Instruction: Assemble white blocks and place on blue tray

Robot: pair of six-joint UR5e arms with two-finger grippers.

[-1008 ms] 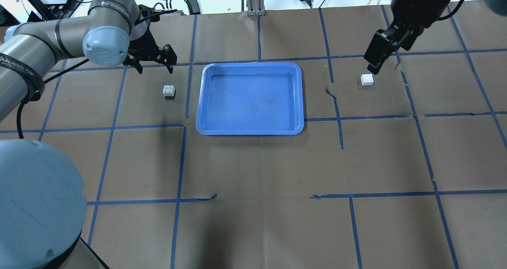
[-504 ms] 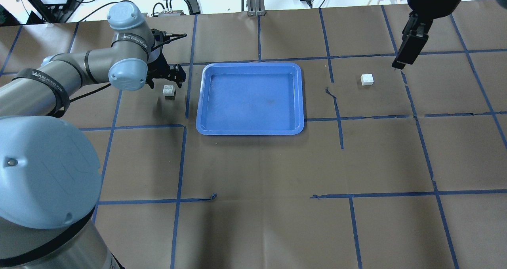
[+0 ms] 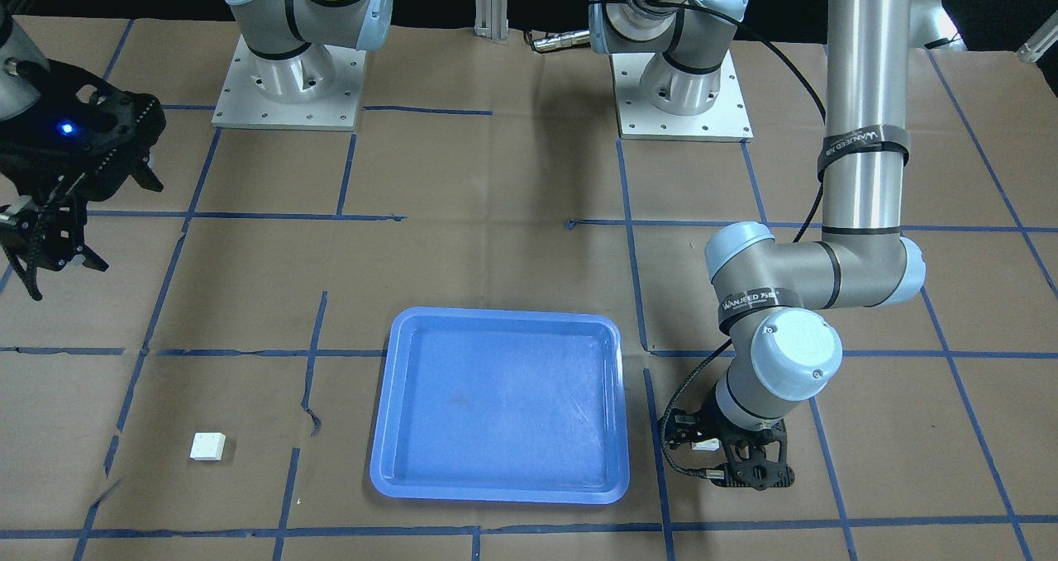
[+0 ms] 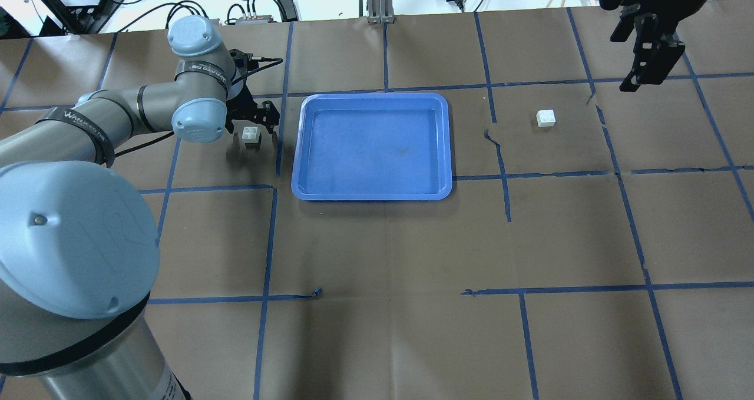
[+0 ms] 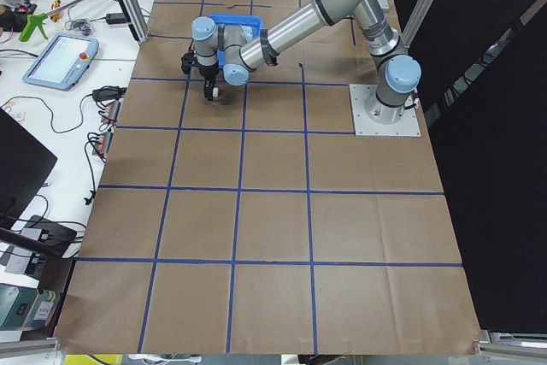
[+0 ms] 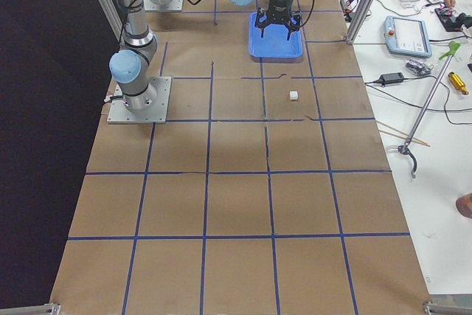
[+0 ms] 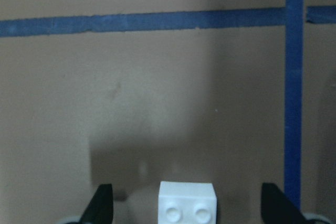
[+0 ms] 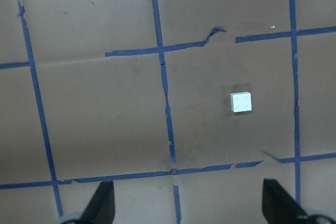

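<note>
My left gripper is to grab the white block by its smooth sides next, so the white block's studded top [image 7: 187,209] stays free for assembling.
One white block [image 4: 252,134] lies on the table just left of the blue tray [image 4: 377,152]. My left gripper [image 4: 253,130] is open, low at the table, its fingers either side of this block without touching it. In the left wrist view the block [image 7: 187,201] sits between the fingertips [image 7: 102,203]. The other white block [image 4: 546,118] lies right of the tray. My right gripper [image 4: 645,64] is open and empty, raised high, beyond and right of that block. It shows in the right wrist view [image 8: 241,102] far below.
The tray [image 3: 496,404] holds nothing. The table is covered in brown paper with a blue tape grid, torn in places [image 4: 498,146]. Cables and devices [image 4: 259,2] lie beyond the far edge. The arm bases [image 3: 285,73] stand at the robot's side.
My left gripper has come down and towards the tray, and now straddles the left block. My right gripper has risen and moved right, away from the right block.
</note>
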